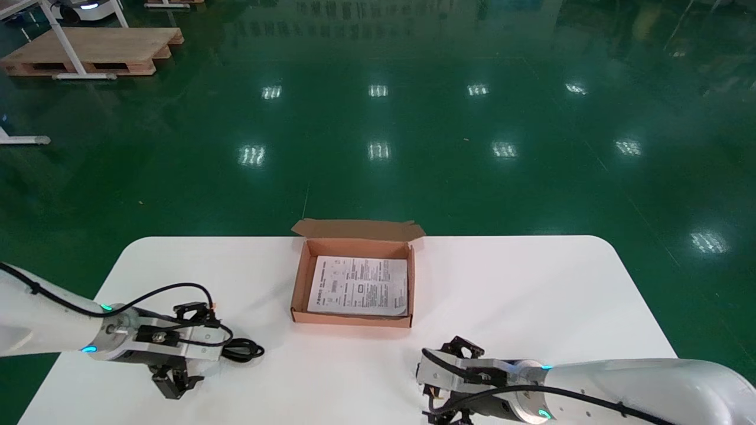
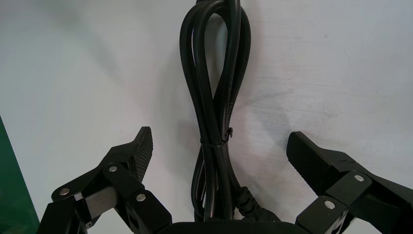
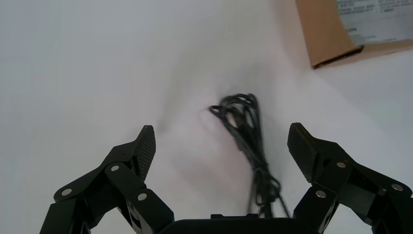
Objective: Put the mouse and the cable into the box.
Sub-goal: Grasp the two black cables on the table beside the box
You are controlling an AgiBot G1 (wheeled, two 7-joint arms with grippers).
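Note:
My right gripper grabs the mouse cord by its gathered middle [image 3: 254, 153] next, where the parts of the cord run together, since its loops spread slack around its plug.
A thick black cable [image 2: 214, 97], bundled with a tie, lies on the white table. My left gripper [image 2: 219, 136] is open and low over it, one finger on each side. In the head view that cable [image 1: 243, 350] pokes out from the left gripper [image 1: 198, 345] at the front left. My right gripper [image 3: 221, 129] is open over a thin black cord [image 3: 246, 127] with a plug at its end. The right gripper [image 1: 438, 381] sits at the front right. No mouse shows in any view. The open cardboard box [image 1: 300, 277] stands mid-table between the arms.
A printed paper sheet [image 1: 360, 286] covers the box floor. The box's back flap [image 1: 354, 229] stands up at the table's far edge. One box corner [image 3: 328, 39] shows beyond the right gripper. The white table [image 1: 531, 295] ends in green floor.

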